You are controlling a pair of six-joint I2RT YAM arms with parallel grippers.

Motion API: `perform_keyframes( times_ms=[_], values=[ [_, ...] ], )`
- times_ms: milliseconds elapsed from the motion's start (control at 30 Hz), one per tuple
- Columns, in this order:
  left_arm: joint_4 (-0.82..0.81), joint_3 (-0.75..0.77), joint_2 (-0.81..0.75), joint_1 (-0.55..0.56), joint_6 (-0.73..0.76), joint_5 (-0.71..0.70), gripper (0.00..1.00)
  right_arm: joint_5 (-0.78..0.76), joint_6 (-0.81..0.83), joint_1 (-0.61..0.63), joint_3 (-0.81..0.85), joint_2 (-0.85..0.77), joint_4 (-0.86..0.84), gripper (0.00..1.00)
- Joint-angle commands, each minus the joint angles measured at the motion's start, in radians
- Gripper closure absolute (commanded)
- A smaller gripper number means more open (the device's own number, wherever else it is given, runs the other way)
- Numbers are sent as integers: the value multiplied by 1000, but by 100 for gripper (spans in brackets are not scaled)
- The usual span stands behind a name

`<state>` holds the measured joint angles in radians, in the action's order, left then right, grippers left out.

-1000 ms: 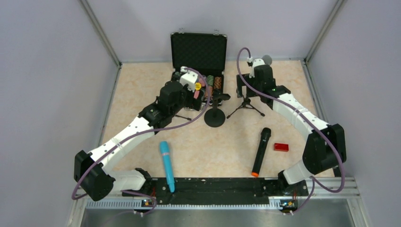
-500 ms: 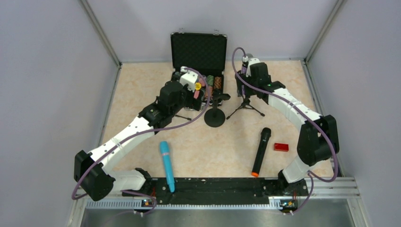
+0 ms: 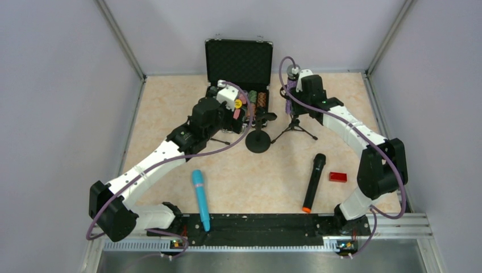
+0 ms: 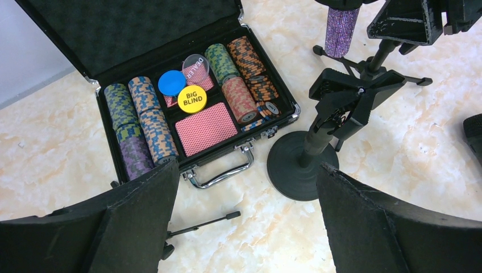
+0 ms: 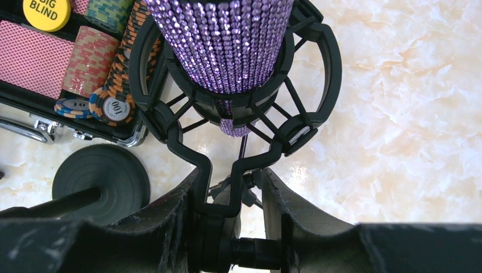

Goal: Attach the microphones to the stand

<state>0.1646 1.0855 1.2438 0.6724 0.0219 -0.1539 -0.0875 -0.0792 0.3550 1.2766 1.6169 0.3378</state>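
Observation:
I would bring the tripod stand and purple microphone [image 3: 290,84] up together if I raised my right gripper now, because its fingers hold the bracket around the microphone from both sides.
The glittery purple microphone [image 3: 290,84] [image 5: 227,45] [image 4: 340,28] stands upright in the ring mount [image 5: 327,62] of the tripod stand [image 3: 295,126]. My right gripper [image 3: 291,105] [image 5: 232,176] is shut on that mount's bracket and knob, just below the microphone. The turquoise microphone [image 3: 199,196] lies at the near left. At the near right lies the black microphone [image 3: 314,182] with the orange end. A round-base stand [image 3: 258,139] [image 4: 301,170] has nothing in its clip [image 4: 352,99]. My left gripper [image 3: 245,115] [image 4: 248,170] hovers open beside its base, holding nothing.
An open black case [image 3: 239,60] [image 4: 142,28] with poker chips and cards sits at the back, its handle close to the round base. A small red block [image 3: 337,177] lies right of the black microphone. A thin black stand leg [image 4: 199,224] lies under my left gripper.
My right gripper has closed from wide open onto the tripod stand's mount, and its wrist has turned and shifted slightly left. The left arm has not moved.

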Motion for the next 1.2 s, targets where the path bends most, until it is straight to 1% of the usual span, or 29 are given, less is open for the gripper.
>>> perform_keyframes(
  times_ms=[0, 333, 600, 733, 1000, 1167],
  values=[
    [-50, 0, -26, 4, -3, 6, 6, -7, 23, -5, 44, -26, -42, 100],
    [-49, 1, -21, 3, -5, 12, 6, -10, 50, -4, -4, -131, -149, 100],
    [-49, 1, -23, 3, -9, 20, 7, -31, 73, -5, -31, -177, -226, 100],
    [-50, 2, -21, 4, -14, 29, 7, -51, 89, -5, -1, -184, -255, 100],
    [-46, 3, -26, 4, -16, 31, 7, -44, 119, -9, 92, -152, -267, 100],
    [-51, 4, -27, 4, -18, 45, 7, -42, 121, -20, 113, -146, -302, 100]
  ],
)
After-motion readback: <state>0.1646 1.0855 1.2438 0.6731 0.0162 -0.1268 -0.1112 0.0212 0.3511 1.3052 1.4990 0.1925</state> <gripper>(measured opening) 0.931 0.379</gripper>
